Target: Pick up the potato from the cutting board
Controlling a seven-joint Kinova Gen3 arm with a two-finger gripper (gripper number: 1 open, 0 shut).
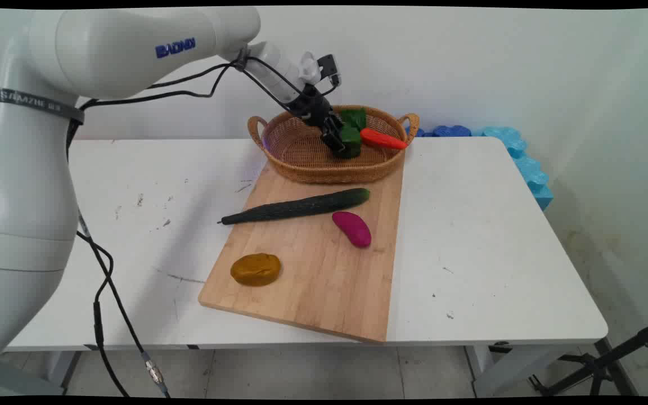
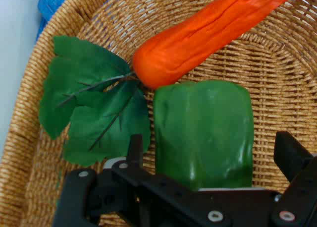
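My gripper is to add the yellow-brown potato to the wicker basket (image 1: 301,154), so next it should grab the potato across its rounded middle (image 1: 255,269).
My gripper (image 1: 340,143) reaches down into a wicker basket (image 1: 301,154) at the far end of a wooden board. Its fingers stand open on either side of a green pepper (image 1: 352,140), which lies on the basket floor. In the hand view the pepper (image 2: 203,133) fills the space between the fingers (image 2: 134,148), with a narrow gap on each side. An orange carrot (image 2: 208,38) with green leaves (image 2: 89,98) lies just beyond the pepper, its thick end close to it. In the main view the carrot (image 1: 383,139) leans on the basket's right rim.
A wooden cutting board (image 1: 313,281) lies on the white table (image 1: 498,253). On it are a long dark cucumber (image 1: 301,206), a purple sweet potato (image 1: 352,228) and a brownish-yellow potato (image 1: 255,268). Blue foam pieces (image 1: 518,152) sit behind the table's far right corner.
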